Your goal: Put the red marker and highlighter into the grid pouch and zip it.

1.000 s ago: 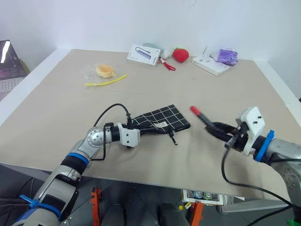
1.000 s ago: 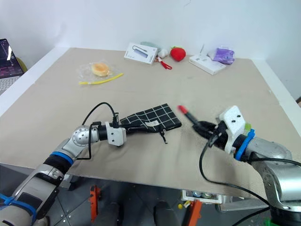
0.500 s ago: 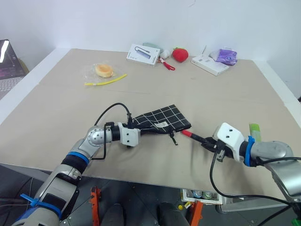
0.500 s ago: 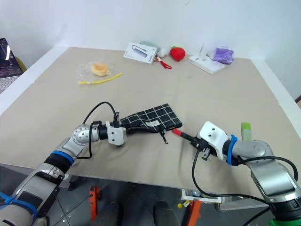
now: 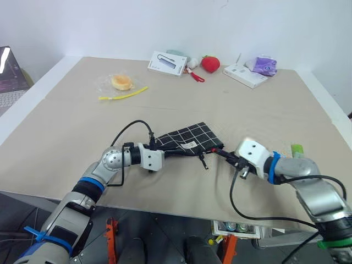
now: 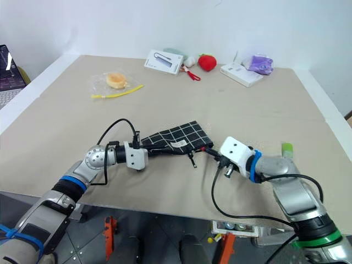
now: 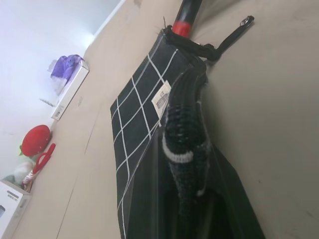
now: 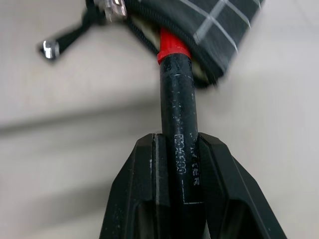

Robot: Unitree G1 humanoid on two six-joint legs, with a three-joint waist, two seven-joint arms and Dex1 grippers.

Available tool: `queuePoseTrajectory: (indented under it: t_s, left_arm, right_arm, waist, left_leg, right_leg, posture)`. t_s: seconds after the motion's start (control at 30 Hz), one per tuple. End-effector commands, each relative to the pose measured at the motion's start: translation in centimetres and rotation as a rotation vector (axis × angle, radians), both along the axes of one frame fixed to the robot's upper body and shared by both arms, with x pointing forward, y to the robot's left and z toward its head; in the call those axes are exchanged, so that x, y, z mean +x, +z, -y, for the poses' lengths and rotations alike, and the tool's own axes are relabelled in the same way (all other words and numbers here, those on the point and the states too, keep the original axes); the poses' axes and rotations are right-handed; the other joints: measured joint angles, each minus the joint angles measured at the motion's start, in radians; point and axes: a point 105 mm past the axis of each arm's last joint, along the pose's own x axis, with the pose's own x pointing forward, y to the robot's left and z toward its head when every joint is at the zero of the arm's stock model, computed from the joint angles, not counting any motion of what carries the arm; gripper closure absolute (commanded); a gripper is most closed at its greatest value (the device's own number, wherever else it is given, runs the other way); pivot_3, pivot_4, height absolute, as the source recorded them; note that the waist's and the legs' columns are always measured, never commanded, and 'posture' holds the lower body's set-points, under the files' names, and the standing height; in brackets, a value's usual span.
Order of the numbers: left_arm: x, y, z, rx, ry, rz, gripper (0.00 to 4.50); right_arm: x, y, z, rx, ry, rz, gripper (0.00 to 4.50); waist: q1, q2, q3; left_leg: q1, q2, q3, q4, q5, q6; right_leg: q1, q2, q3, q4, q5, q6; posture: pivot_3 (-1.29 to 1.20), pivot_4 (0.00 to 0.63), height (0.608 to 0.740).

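The tip of the red marker is just going into the pouch's opening, so it's too early to let go. My right gripper should keep holding the marker and move it about 7 cm farther into the pouch first, until its black body [image 8: 177, 99] is inside.
The grid pouch [image 5: 190, 138] lies flat near the table's front edge, its open mouth toward the right. My left gripper [image 5: 165, 148] is shut on the pouch's left end and holds it there. My right gripper [image 8: 178, 142] is shut on the red marker [image 8: 177, 99], a black barrel whose red end pokes into the pouch mouth [image 8: 199, 55]. The zipper pull cord [image 5: 202, 159] trails on the table just in front of the mouth. The highlighter [image 5: 297, 148], light green, lies on the table to the right, behind my right forearm.
At the back stand a white box [image 5: 168, 63], a red strap [image 5: 195, 75], a strawberry plush [image 5: 210, 64], another white box [image 5: 246, 75] and a purple bundle [image 5: 265, 66]. A wrapped bun [image 5: 121, 82] and yellow strip [image 5: 124, 96] lie back left. A laptop [image 5: 8, 77] sits at the far left.
My right gripper has come down and to the left with the marker, bringing its red end from mid-air into the pouch mouth. The left gripper and pouch stayed put.
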Motion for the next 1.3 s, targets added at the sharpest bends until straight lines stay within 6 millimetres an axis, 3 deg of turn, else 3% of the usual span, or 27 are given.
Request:
queuePoseTrajectory:
  t_s: [0.03, 0.23, 0.37, 0.73, 0.83, 0.97, 1.03, 1.2, 1.23, 1.3]
  left_arm:
    - [0.1, 0.7, 0.4, -0.03, -0.007, 0.006, 4.5]
    - [0.0, 1.1, 0.9, -0.072, -0.015, -0.022, 4.5]
    - [0.0, 1.5, 1.0, -0.083, -0.024, -0.027, 4.5]
    - [-0.1, 1.5, 1.1, -0.094, -0.028, -0.046, 4.5]
    - [-0.2, 1.5, 1.3, -0.097, -0.034, -0.05, 4.5]
    - [-0.2, 1.3, 1.2, -0.098, -0.034, -0.088, 4.5]
    - [-0.3, 1.3, 1.2, -0.113, -0.034, -0.124, 4.5]
    - [-0.3, 3.0, 1.4, -0.208, -0.039, -0.213, 4.5]
    - [-0.3, 3.2, 1.4, -0.215, -0.04, -0.223, 4.5]
    - [-0.3, 3.6, 1.5, -0.226, -0.04, -0.246, 4.5]
  right_arm:
    - [1.2, 1.7, -2.3, -0.03, 0.076, 0.137, 3.96]
    - [1.6, 1.8, -6.9, -0.092, 0.318, 0.279, 3.96]
    - [1.4, 2.0, -8.2, -0.157, 0.493, 0.373, 3.96]
    - [-0.2, 0.5, -9.6, -0.272, 0.716, 0.463, 3.96]
    - [0.9, 1.1, -8.9, -0.286, 0.658, 0.507, 3.96]
    - [1.4, 0.2, -7.5, -0.344, 0.619, 0.477, 3.96]
    - [1.2, 0.4, -7.3, -0.335, 0.616, 0.469, 2.89]
    - [0.9, 3.1, -7.1, -0.336, 0.635, 0.524, 0.44]
    - [0.8, 3.4, -6.9, -0.338, 0.635, 0.517, 0.07]
    - [0.4, 4.5, -6.2, -0.327, 0.627, 0.485, 0.07]
  waist:
    - [0.0, 0.0, 0.0]
    - [0.0, -0.001, 0.001]
    - [0.0, -0.001, 0.001]
    - [0.0, -0.001, 0.001]
    - [0.0, -0.001, 0.001]
    - [0.0, -0.001, 0.001]
    - [0.0, -0.001, 0.001]
    - [0.0, -0.001, 0.001]
    - [0.0, -0.001, 0.001]
    - [0.0, -0.001, 0.001]
  left_leg:
    - [0.0, 0.0, 0.0, 0.0, 0.0, 0.0]
    - [0.0, 0.0, 0.0, 0.0, 0.0, 0.0]
    - [-0.001, 0.0, 0.0, 0.0, 0.0, 0.0]
    - [0.0, 0.0, 0.0, 0.0, 0.0, 0.0]
    - [0.0, 0.0, 0.0, 0.0, 0.0, 0.0]
    - [0.0, 0.0, 0.0, 0.0, 0.0, 0.0]
    - [0.0, 0.0, 0.0, 0.001, 0.0, 0.0]
    - [0.0, 0.0, 0.0, 0.001, 0.0, 0.0]
    - [0.0, 0.0, 0.0, 0.001, 0.0, 0.0]
    - [0.0, 0.0, -0.001, 0.001, 0.0, 0.0]
  right_leg:
    - [0.0, 0.0, 0.0, 0.0, 0.0, 0.0]
    - [0.0, 0.0, 0.0, 0.0, 0.0, 0.0]
    - [0.0, 0.0, 0.0, 0.0, 0.0, 0.0]
    - [0.0, 0.0, 0.0, 0.001, 0.002, -0.004]
    - [0.0, 0.0, 0.0, 0.001, 0.004, -0.007]
    - [0.0, 0.0, 0.0, 0.001, 0.004, -0.008]
    - [0.0, 0.0, 0.0, 0.001, 0.004, -0.008]
    - [0.0, 0.0, 0.0, 0.002, 0.004, -0.008]
    - [0.0, 0.0, 0.0, 0.002, 0.004, -0.008]
    - [0.0, 0.0, 0.0, 0.002, 0.004, -0.008]
  posture:
    - [0.0, 0.15, 0.733]
    - [0.0, 0.15, 0.733]
    - [0.0, 0.15, 0.733]
    - [0.0, 0.15, 0.733]
    - [0.0, 0.15, 0.733]
    - [0.0, 0.15, 0.733]
    - [0.0, 0.15, 0.733]
    - [0.0, 0.15, 0.733]
    - [0.0, 0.15, 0.733]
    - [0.0, 0.15, 0.733]
